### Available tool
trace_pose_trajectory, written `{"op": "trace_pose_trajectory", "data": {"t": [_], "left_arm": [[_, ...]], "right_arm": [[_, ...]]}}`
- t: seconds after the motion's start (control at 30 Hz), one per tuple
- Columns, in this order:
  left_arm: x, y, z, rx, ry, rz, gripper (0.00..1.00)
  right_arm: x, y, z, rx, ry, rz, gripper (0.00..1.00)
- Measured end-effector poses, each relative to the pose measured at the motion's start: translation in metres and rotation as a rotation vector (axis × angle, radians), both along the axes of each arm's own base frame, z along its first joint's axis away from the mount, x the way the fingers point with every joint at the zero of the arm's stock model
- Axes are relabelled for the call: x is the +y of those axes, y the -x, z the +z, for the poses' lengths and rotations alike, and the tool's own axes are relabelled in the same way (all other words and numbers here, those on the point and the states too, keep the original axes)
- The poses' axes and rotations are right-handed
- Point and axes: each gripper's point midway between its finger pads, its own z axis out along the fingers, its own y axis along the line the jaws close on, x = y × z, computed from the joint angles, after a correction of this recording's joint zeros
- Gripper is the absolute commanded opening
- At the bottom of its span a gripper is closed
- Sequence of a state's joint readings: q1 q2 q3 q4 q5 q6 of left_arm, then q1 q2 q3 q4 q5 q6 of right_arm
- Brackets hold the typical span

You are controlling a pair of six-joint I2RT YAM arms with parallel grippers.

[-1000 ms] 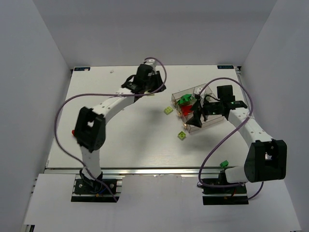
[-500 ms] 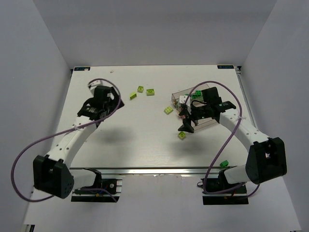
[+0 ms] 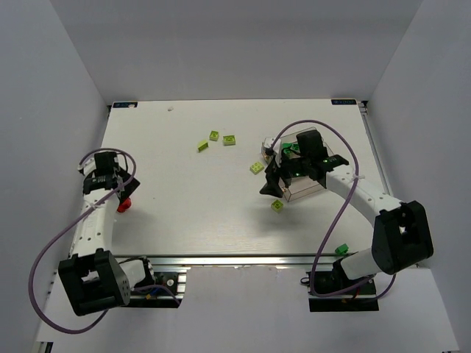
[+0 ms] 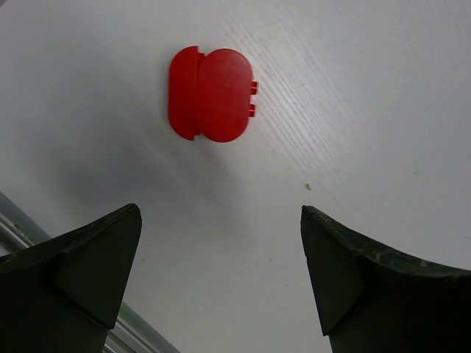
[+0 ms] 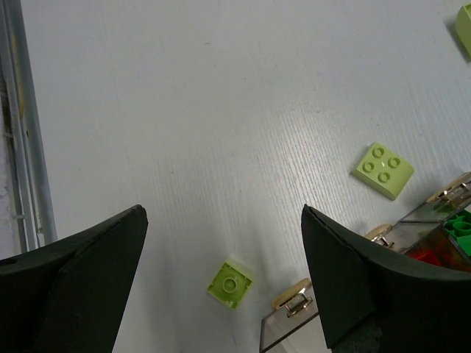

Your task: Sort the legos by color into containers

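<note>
The red lego has to go into the bin with the other red legos, so my left gripper has to grab it by its studded side and the opposite back next.
A red lego (image 4: 210, 94) lies flat on the white table, ahead of my open left gripper (image 4: 219, 213) and untouched; from above the red lego (image 3: 124, 205) sits at the left edge just past the left gripper (image 3: 118, 193). My right gripper (image 5: 224, 209) is open above a small lime lego (image 5: 229, 284), also seen from above as the lime lego (image 3: 277, 206) below the right gripper (image 3: 271, 187). The containers (image 3: 305, 184) of smoky clear plastic stand beside it, holding green and red legos. A second lime lego (image 5: 383, 170) lies near the containers' corner (image 5: 291, 331).
Three lime legos (image 3: 214, 136) lie scattered at the back middle of the table. One green lego (image 3: 341, 250) rests just inside the table's front edge near the right arm's base. A metal rail (image 5: 22, 132) runs along the table's near edge.
My left arm swung from the back middle to the table's left edge and its gripper opened. My right gripper moved left off the containers to above the lime lego.
</note>
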State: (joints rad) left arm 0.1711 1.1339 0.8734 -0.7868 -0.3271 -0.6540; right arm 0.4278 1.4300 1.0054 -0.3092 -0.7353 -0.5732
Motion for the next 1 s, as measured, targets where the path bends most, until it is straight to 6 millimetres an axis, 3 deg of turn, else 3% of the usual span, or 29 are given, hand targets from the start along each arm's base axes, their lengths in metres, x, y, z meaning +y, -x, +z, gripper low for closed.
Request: {"op": "trace_pose_trajectory", "data": {"t": [0.17,0.5,0.7,0.8,0.87,1.0], "left_arm": [[0.025,0.014,-0.02,0.088,0.027,0.045,0.98],[0.033,0.009,-0.083,0.296,0.109,-0.022,0.98],[0.045,-0.013,-0.086,0.278,0.096,-0.036,0.98],[0.053,-0.025,-0.088,0.264,0.091,-0.032,0.91],[0.057,-0.029,-0.092,0.261,0.097,-0.026,0.79],[0.058,-0.03,-0.101,0.271,0.12,-0.024,0.71]], "right_arm": [[0.007,-0.001,0.003,0.027,-0.025,-0.021,0.89],[0.01,-0.003,0.007,0.038,-0.047,-0.036,0.89],[0.012,-0.003,0.009,0.043,-0.055,-0.04,0.89],[0.012,-0.003,0.009,0.046,-0.055,-0.04,0.89],[0.012,-0.004,0.007,0.05,-0.054,-0.042,0.89],[0.012,-0.004,0.006,0.055,-0.052,-0.043,0.89]]}}
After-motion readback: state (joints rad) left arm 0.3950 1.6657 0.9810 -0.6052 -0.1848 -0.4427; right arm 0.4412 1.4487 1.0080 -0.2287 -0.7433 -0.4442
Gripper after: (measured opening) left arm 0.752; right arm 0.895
